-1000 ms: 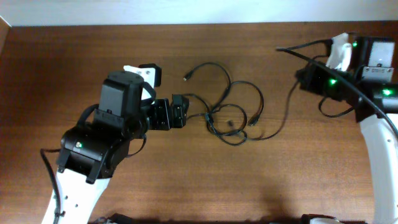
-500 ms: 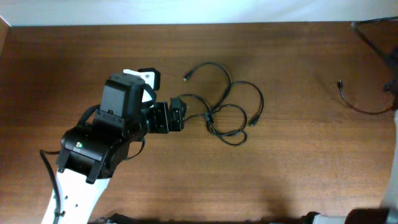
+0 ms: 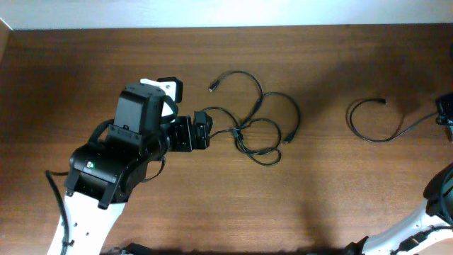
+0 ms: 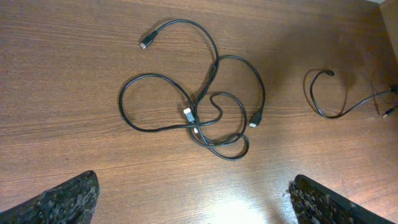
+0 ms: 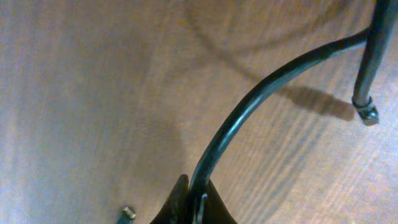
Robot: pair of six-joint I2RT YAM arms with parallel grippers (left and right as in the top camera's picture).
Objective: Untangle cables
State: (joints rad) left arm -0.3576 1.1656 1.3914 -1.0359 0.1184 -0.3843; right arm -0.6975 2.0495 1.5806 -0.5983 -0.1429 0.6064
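Note:
The black cable arches above its shadow on the table. My right gripper should keep holding the cable (image 3: 422, 121) (image 5: 254, 98) and move about 9 cm back toward my base and about 5 cm to the right before it lets go.
A tangle of thin black cables (image 3: 258, 127) lies on the wooden table in the middle; it also shows in the left wrist view (image 4: 199, 112), with a whitish plug near the knot. My left gripper (image 3: 202, 131) is open and empty, just left of the tangle, its fingers (image 4: 193, 199) spread wide. One separate black cable (image 3: 375, 124) curls at the right and runs to the table's right edge. My right gripper (image 5: 194, 202) is shut on that cable (image 5: 261, 99) and barely shows overhead (image 3: 446, 113).
A white and black piece at the back of the left gripper is part of the left arm. A small metallic plug tip (image 5: 127, 213) lies on the wood beside the right gripper's fingers. The table's back edge (image 3: 226, 27) meets a pale wall.
My right arm has swung out to the right edge, pulling one cable away from the tangle; it now lies apart at the right. The left arm and the tangle have not moved.

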